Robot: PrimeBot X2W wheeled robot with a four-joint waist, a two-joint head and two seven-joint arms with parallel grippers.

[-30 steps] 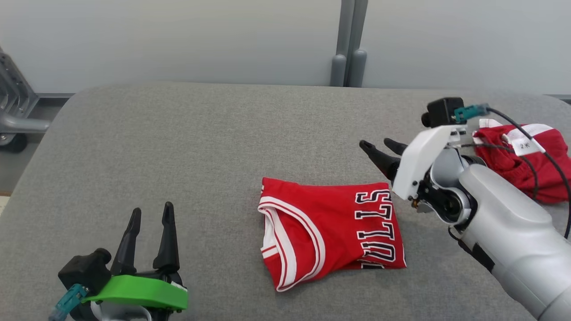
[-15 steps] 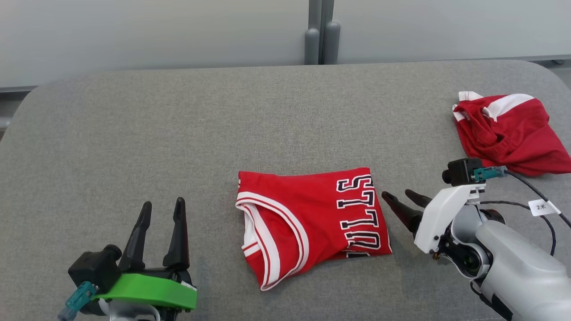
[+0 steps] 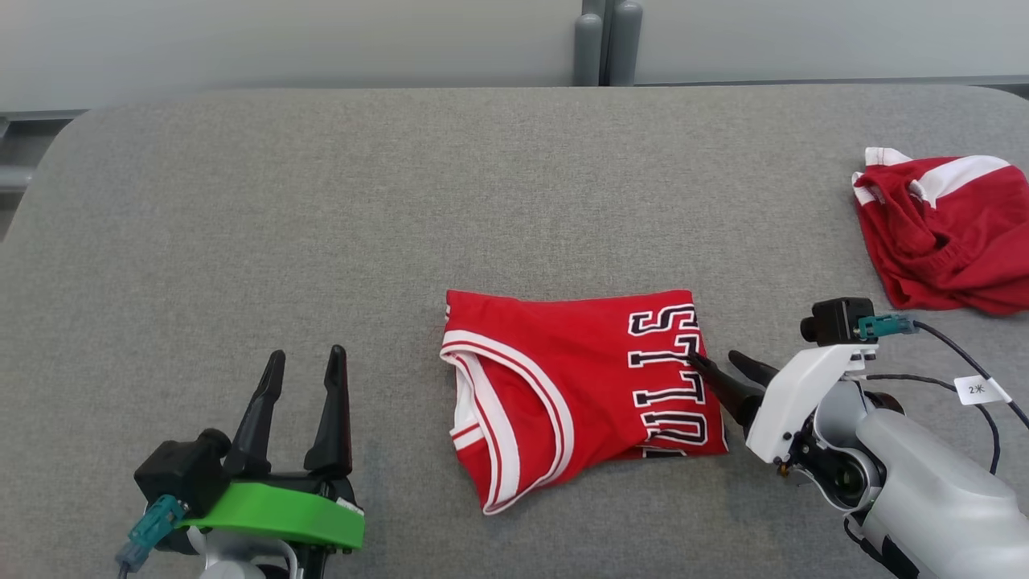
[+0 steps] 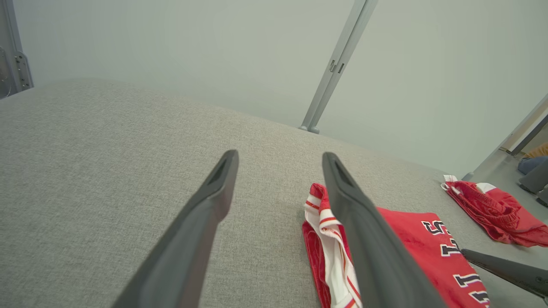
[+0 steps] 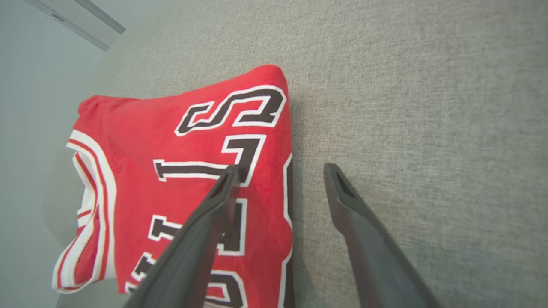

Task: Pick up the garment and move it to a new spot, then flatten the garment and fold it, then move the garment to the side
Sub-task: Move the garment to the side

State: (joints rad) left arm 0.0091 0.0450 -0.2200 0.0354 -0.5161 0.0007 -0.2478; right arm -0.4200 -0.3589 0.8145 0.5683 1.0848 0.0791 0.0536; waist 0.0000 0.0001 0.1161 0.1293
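The robot's right gripper will next shift the jersey to the side of the grey table, grabbing the jersey by its folded edge by the black lettering [image 5: 285, 200].
A folded red jersey with white trim and black lettering, the garment [image 3: 579, 386], lies in the middle of the grey table [image 3: 321, 209]; it shows too in the left wrist view [image 4: 411, 239] and the right wrist view [image 5: 180, 171]. My right gripper [image 3: 715, 363] is open at the garment's right edge: one finger hangs over the lettered cloth, the other over bare table [image 5: 280, 171]. Nothing is between its fingers. My left gripper [image 3: 305, 360] stands open at the near left, well apart from the garment [image 4: 278, 156].
A second, crumpled red and white garment [image 3: 944, 233] lies at the table's far right [image 4: 492, 207]. A pale wall with a grey post [image 3: 603, 40] stands behind the table. Wide bare table surface lies to the left and behind the folded garment.
The head camera has shifted. My right gripper came down from beyond the garment's far right corner and now straddles its right edge, still open. The left gripper has moved a little to the right, nearer the garment.
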